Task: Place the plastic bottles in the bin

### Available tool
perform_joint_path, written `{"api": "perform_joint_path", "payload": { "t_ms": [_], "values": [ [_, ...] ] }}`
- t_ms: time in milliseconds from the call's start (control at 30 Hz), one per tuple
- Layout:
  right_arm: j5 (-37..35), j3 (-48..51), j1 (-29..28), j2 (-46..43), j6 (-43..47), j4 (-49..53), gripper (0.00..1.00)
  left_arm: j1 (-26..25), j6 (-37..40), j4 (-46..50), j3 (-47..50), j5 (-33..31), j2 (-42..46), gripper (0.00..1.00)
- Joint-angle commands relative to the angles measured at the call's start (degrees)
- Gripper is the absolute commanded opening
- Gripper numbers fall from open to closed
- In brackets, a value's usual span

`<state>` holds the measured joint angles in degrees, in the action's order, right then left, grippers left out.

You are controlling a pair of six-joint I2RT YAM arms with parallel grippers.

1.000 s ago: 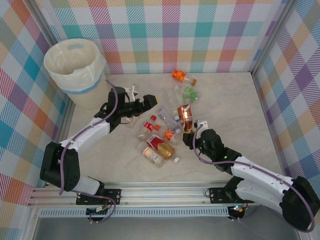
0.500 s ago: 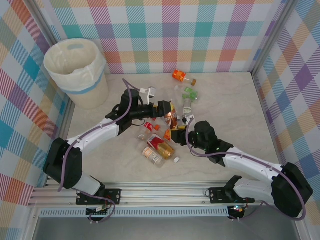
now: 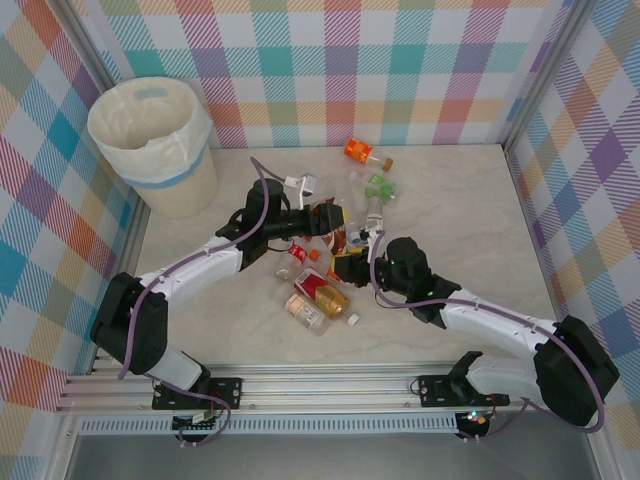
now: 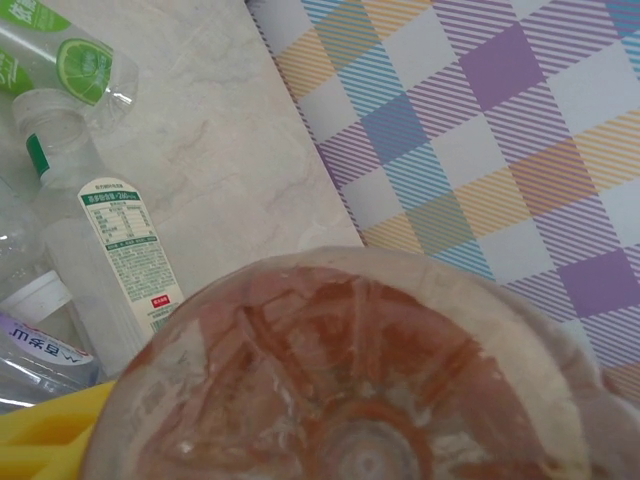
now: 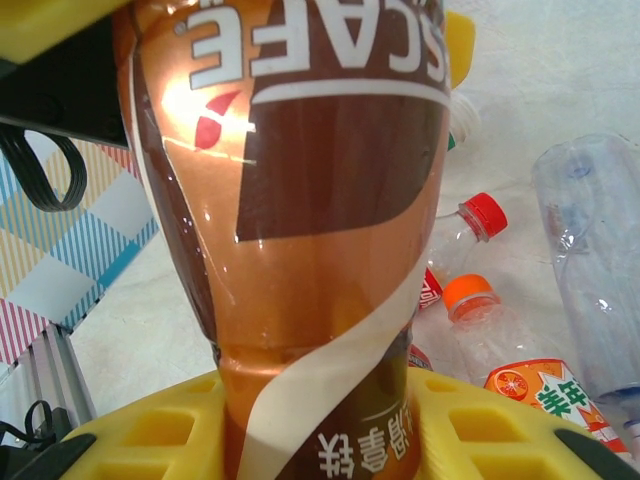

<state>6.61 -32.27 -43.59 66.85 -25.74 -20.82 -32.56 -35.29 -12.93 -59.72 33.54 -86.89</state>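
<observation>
The bottle's bottom end is between the yellow fingers of my left gripper, so my right gripper is ready to open and should let go.
A brown coffee plastic bottle [image 3: 337, 230] hangs above the table's middle, spanning both grippers. My right gripper [image 3: 350, 266] is shut on its neck end, yellow pads [image 5: 140, 430] pressing both sides of the bottle [image 5: 300, 200]. My left gripper [image 3: 325, 215] is closing on the other end; its yellow pads [image 5: 50, 20] flank the bottle, whose base [image 4: 350, 380] looms large in the left wrist view. Several more plastic bottles [image 3: 315, 290] lie in a heap below. The bin [image 3: 185, 185], cream with a white bag liner, stands at the far left.
An orange-labelled bottle [image 3: 365, 153] and a green-labelled one [image 3: 378, 187] lie farther back. Red-capped [image 5: 480, 215] and orange-capped [image 5: 470, 295] bottles lie under my right wrist. A white-labelled bottle [image 4: 115, 260] lies near the table's middle, by the green-labelled one. Checked walls close the table in.
My right arm carried the brown bottle left and back toward the left gripper. My left arm swung right to meet it, and its jaws closed in on the bottle's base end.
</observation>
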Motion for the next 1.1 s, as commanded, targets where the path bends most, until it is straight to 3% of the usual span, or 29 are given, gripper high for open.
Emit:
{"api": "perform_joint_path", "payload": {
  "t_ms": [0, 167, 333, 633, 800, 1067],
  "values": [
    [1.69, -1.79, -0.09, 0.21, -0.56, -2.94, 0.25, -0.49, 0.18, -1.86, -0.59, -0.08, -0.11, 0.67],
    [1.65, -2.92, -0.09, -0.43, 0.80, -0.62, 0.33, -0.49, 0.55, 0.09, -0.96, -1.86, 0.14, 0.64],
    [-0.15, -3.90, -0.08, -1.26, 2.44, 2.48, 0.64, -0.49, 1.36, 2.07, -1.45, -5.18, 0.81, 0.60],
    [-6.60, -3.63, -0.09, -4.41, 2.76, 6.99, 0.89, -0.31, 5.32, 10.58, -3.43, -16.18, 3.47, 0.58],
    [-11.92, -2.83, -0.03, -6.09, 2.05, 8.24, 1.00, 0.95, 9.14, 16.87, -6.04, -22.69, 5.20, 0.58],
    [-29.43, -2.71, -0.09, -6.95, -5.64, 14.50, 1.00, 3.51, 15.11, 26.91, -12.72, -37.34, 8.49, 0.59]
  ]
}}
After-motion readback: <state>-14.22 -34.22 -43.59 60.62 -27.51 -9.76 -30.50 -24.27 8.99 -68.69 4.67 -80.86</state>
